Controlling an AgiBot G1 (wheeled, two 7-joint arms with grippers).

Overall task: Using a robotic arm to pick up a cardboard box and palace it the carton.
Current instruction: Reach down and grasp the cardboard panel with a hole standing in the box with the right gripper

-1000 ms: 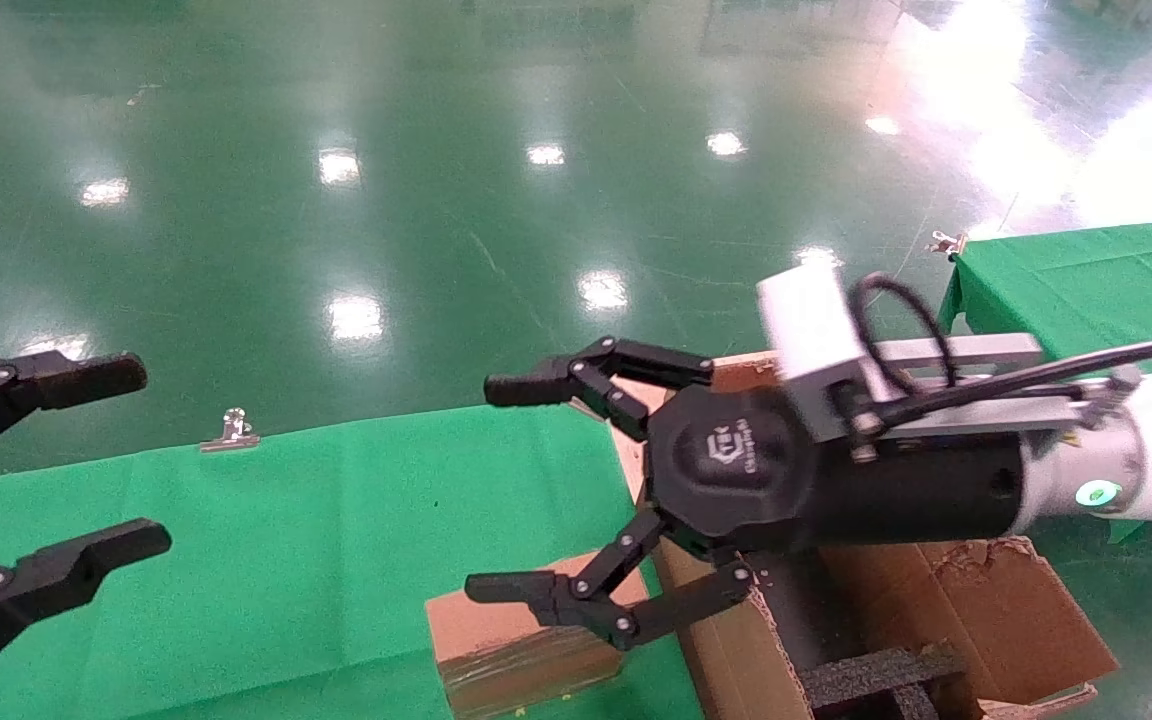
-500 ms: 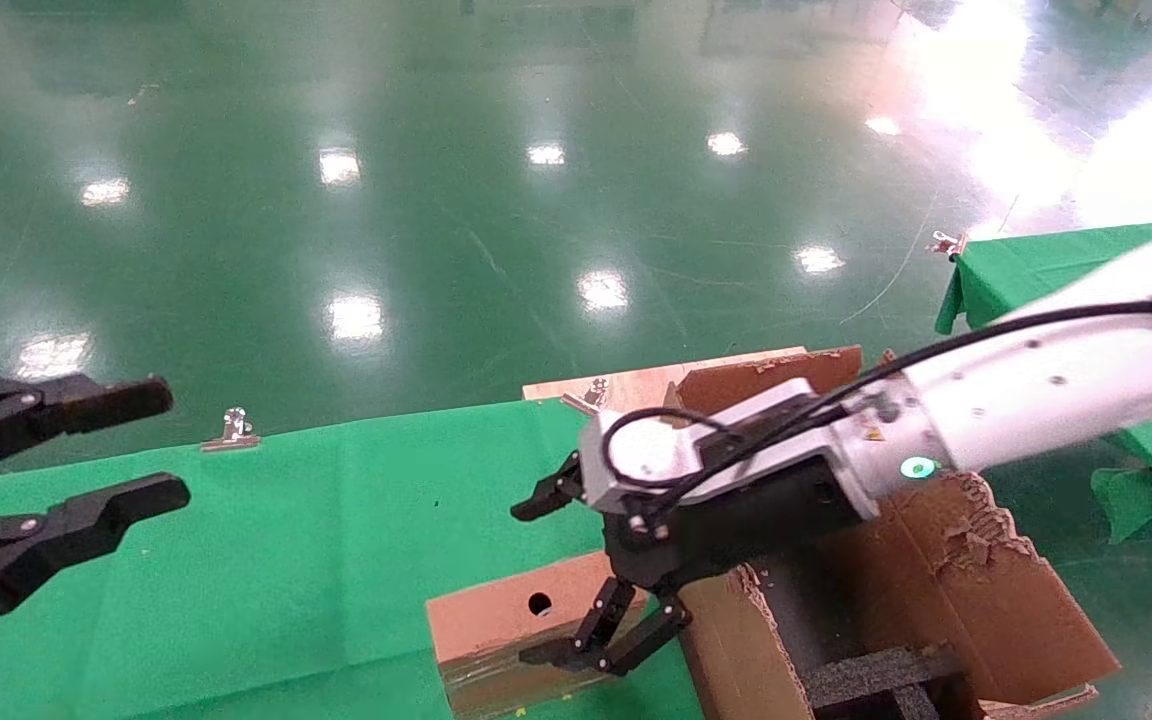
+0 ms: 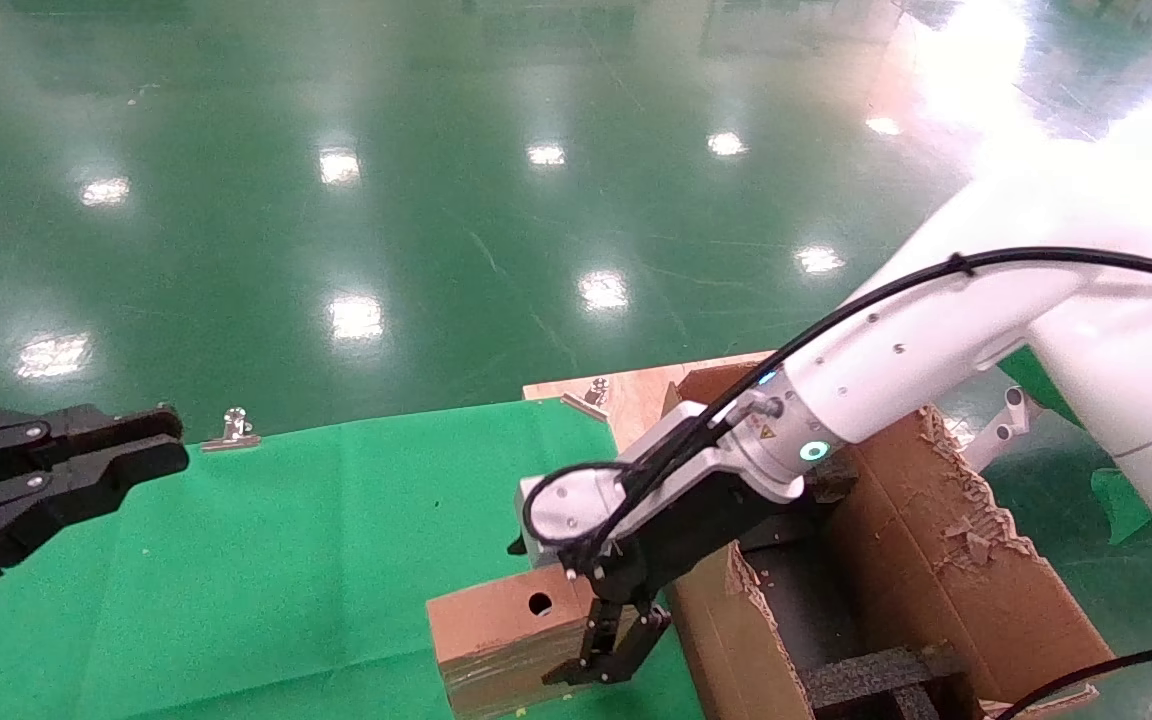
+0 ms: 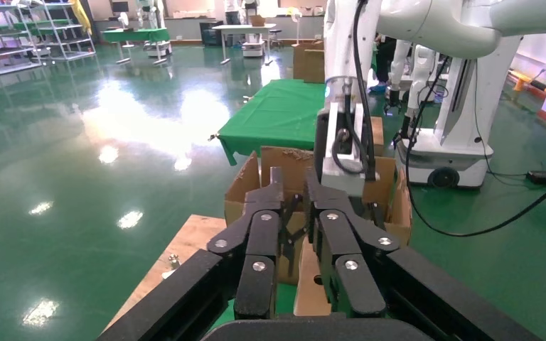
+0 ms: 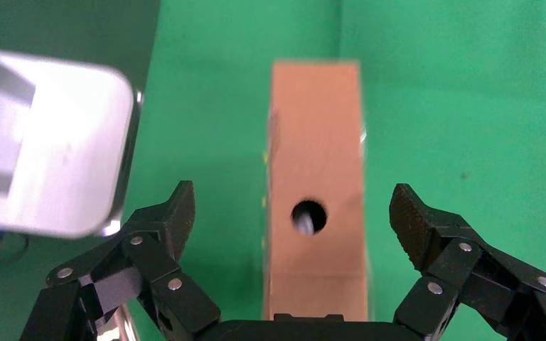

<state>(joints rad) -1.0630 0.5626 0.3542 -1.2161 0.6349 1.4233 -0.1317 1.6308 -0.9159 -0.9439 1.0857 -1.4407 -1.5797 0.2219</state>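
Observation:
My right fingers are still above the box's narrow side (image 3: 500,606) (image 5: 316,163) and closing now would miss, so it is too early to close and my right gripper moves lower first.
The small cardboard box (image 3: 496,630) lies on the green cloth at the table's near edge, its narrow face with the round hole turned up (image 5: 316,170). The white robotic arm (image 3: 896,350) reaches down from the right. Its right gripper (image 3: 608,652) points down over the box's right end, open, with one finger on each side of the box (image 5: 295,207) and not touching it. The big carton (image 3: 946,590) with torn flaps stands right beside the box. My left gripper (image 3: 164,442) hovers at the far left, shut and empty (image 4: 293,195). Past it show the box (image 4: 306,298) and the carton (image 4: 284,162).
Black foam blocks (image 3: 876,675) sit inside the carton, which rests on a wooden board (image 3: 636,385). A metal clip (image 3: 233,428) holds the green cloth (image 3: 336,540) at the table's far edge. Shiny green floor lies beyond. Another robot base (image 4: 455,149) stands behind the carton.
The right arm has swung down from level to pointing down, bringing its open gripper astride the box. The left gripper's fingers have closed together.

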